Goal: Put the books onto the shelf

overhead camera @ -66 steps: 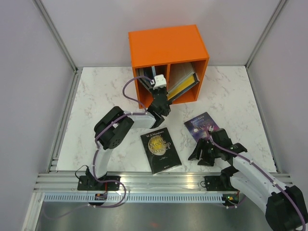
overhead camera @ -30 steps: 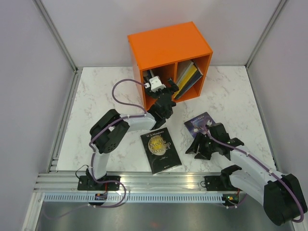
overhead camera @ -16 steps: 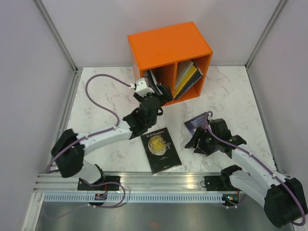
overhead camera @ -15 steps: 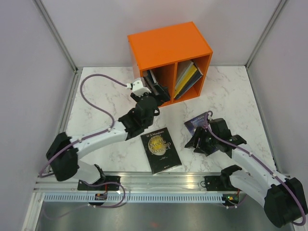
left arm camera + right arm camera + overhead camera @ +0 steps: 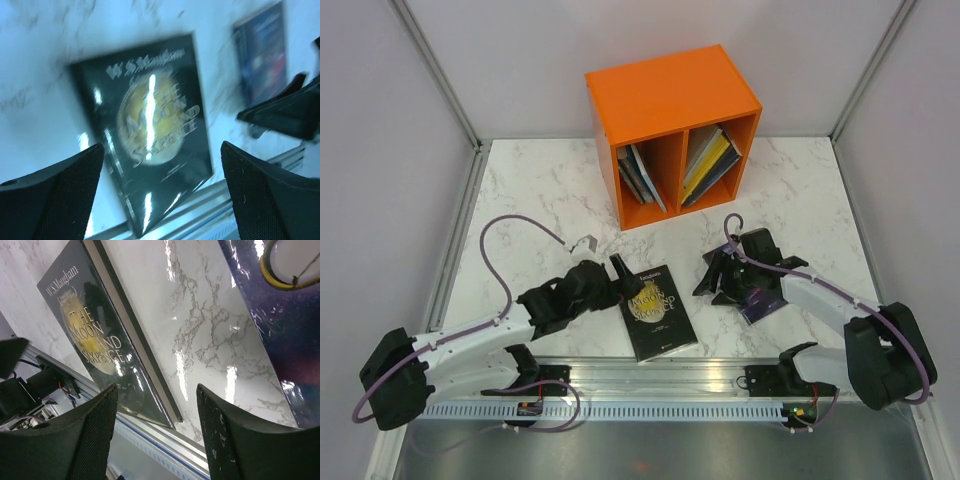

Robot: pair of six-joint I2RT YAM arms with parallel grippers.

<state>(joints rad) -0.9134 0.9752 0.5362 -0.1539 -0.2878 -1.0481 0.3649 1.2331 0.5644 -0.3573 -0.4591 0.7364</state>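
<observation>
My left gripper will pick up the dark book by its spine edge (image 5: 628,325) next. That leaves the page edge free to enter the shelf (image 5: 670,100) first.
The orange shelf (image 5: 670,100) stands at the back, with books leaning in its left compartment (image 5: 642,178) and its right compartment (image 5: 708,165). A dark book with a gold moon cover (image 5: 658,310) (image 5: 150,140) (image 5: 95,350) lies flat near the table's front edge. My left gripper (image 5: 620,275) (image 5: 162,200) hovers open at that book's left side, holding nothing. A purple-galaxy book (image 5: 760,300) (image 5: 280,315) (image 5: 262,55) lies flat to the right, partly under my right arm. My right gripper (image 5: 713,282) (image 5: 160,440) is open and empty over the marble between the two books.
The metal rail (image 5: 650,375) runs along the table's near edge, just beyond the dark book's front corner. Grey walls close in the left and right sides. The left arm's purple cable (image 5: 520,225) loops over the marble (image 5: 540,190).
My left arm has pulled out of the shelf's left compartment and swung down to the dark book. The right gripper has shifted left, and the galaxy book now shows more of its front part.
</observation>
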